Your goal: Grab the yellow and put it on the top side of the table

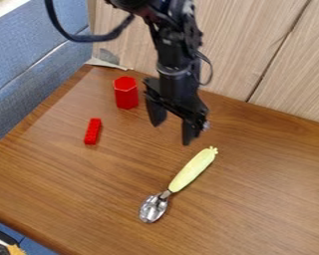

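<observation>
The spoon needs to go to the top side of the table, so next my gripper will grab it by the tip of its yellow handle.
The black gripper (171,133) hangs over the upper middle of the table, its two fingers spread apart with nothing between them. Below it and slightly to the right in the view lies a spoon with a pale yellow handle (193,170). The handle's end points to the upper right, and the metal bowl (153,208) points to the lower left. A gap separates the fingertips from the handle.
A red hexagonal block (126,93) stands upright left of the gripper. A small red brick (93,131) lies below it. The wooden table (268,199) meets a wood-panel wall (255,45) behind; blue upholstery (36,64) borders it at left.
</observation>
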